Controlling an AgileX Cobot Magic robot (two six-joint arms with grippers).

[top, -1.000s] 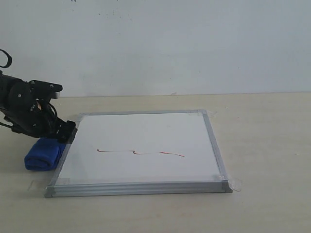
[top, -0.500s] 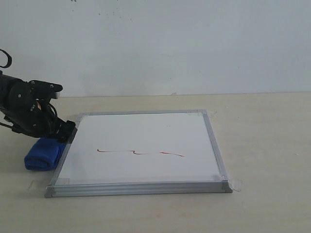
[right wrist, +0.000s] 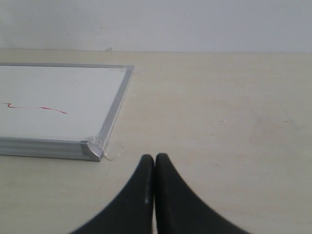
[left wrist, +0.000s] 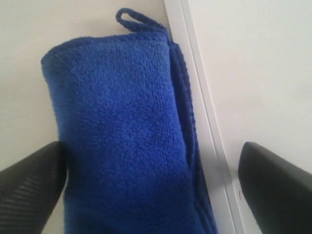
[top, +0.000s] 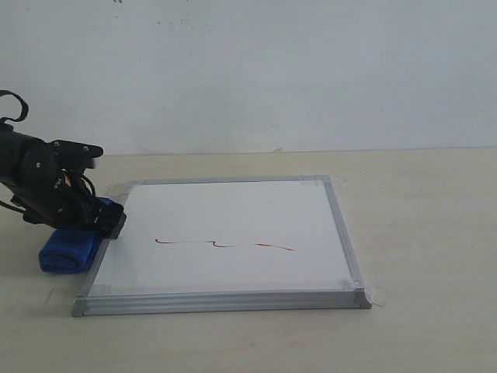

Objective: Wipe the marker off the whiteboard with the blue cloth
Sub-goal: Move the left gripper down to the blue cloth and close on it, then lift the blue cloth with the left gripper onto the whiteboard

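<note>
My left gripper closes on the blue cloth (top: 65, 252) now, since my fingers reach down on either side of the cloth and closing now would catch it.
The whiteboard (top: 233, 206) lies flat on the table, with the red marker (top: 225, 245) line wavering across its middle. The blue cloth (top: 65, 252) lies rolled against the board's left edge. My left gripper (top: 92, 224) hangs low over the cloth's far end. In the left wrist view the left gripper (left wrist: 151, 190) is open: one of its fingers (left wrist: 29, 187) stands outside the blue cloth (left wrist: 122, 141), the other over the whiteboard (left wrist: 253, 73). Off the board's near right corner, my right gripper (right wrist: 155, 160) is shut and empty; the marker (right wrist: 46, 108) line shows in the right wrist view too.
The pale wooden table (top: 419, 225) runs on to the right of the board and in front of it. A white wall (top: 272, 70) stands behind. A scrap of clear tape (right wrist: 112, 152) sticks out at the board's near right corner.
The left arm has come down and slightly right, bringing its open gripper closer onto the cloth by the board's left edge. Cloth, board and line have not moved.
</note>
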